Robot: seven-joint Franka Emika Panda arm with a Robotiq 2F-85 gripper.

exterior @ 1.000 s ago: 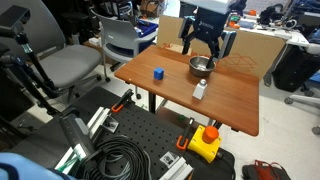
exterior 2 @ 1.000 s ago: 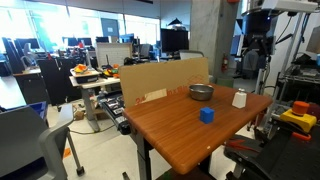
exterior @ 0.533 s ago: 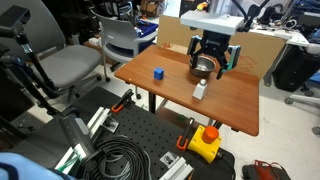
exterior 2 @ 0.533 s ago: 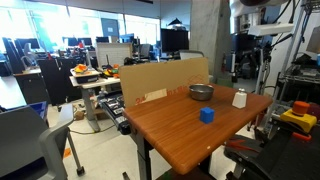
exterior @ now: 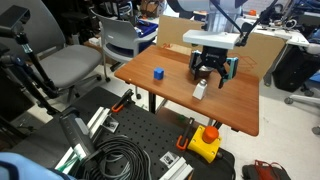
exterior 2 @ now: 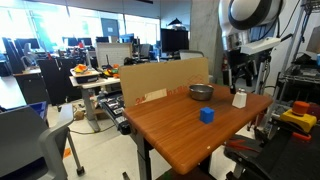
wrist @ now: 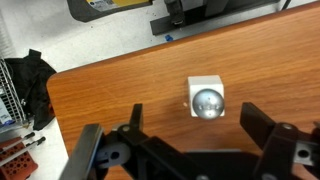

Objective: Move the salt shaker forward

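The upright salt shaker should stand forward on its free base, so next my gripper should grab it near its silver cap, with fingers on opposite sides.
The salt shaker (exterior: 200, 90) is small, white and upright on the wooden table (exterior: 170, 95). It also shows in an exterior view (exterior 2: 239, 98) and from above in the wrist view (wrist: 206, 98), with a silver cap. My gripper (exterior: 210, 72) is open and hangs just above the shaker. In the wrist view the gripper (wrist: 196, 118) has its two black fingers spread wide on either side of the shaker, not touching it.
A round metal bowl (exterior: 201, 62) sits just behind the gripper and shows in an exterior view (exterior 2: 201, 92). A small blue cube (exterior: 158, 72) lies toward the other side of the table. A cardboard panel (exterior 2: 165, 78) stands along the table's back edge.
My gripper has come down from above the bowl to just over the salt shaker. The shaker, bowl and cube have not moved.
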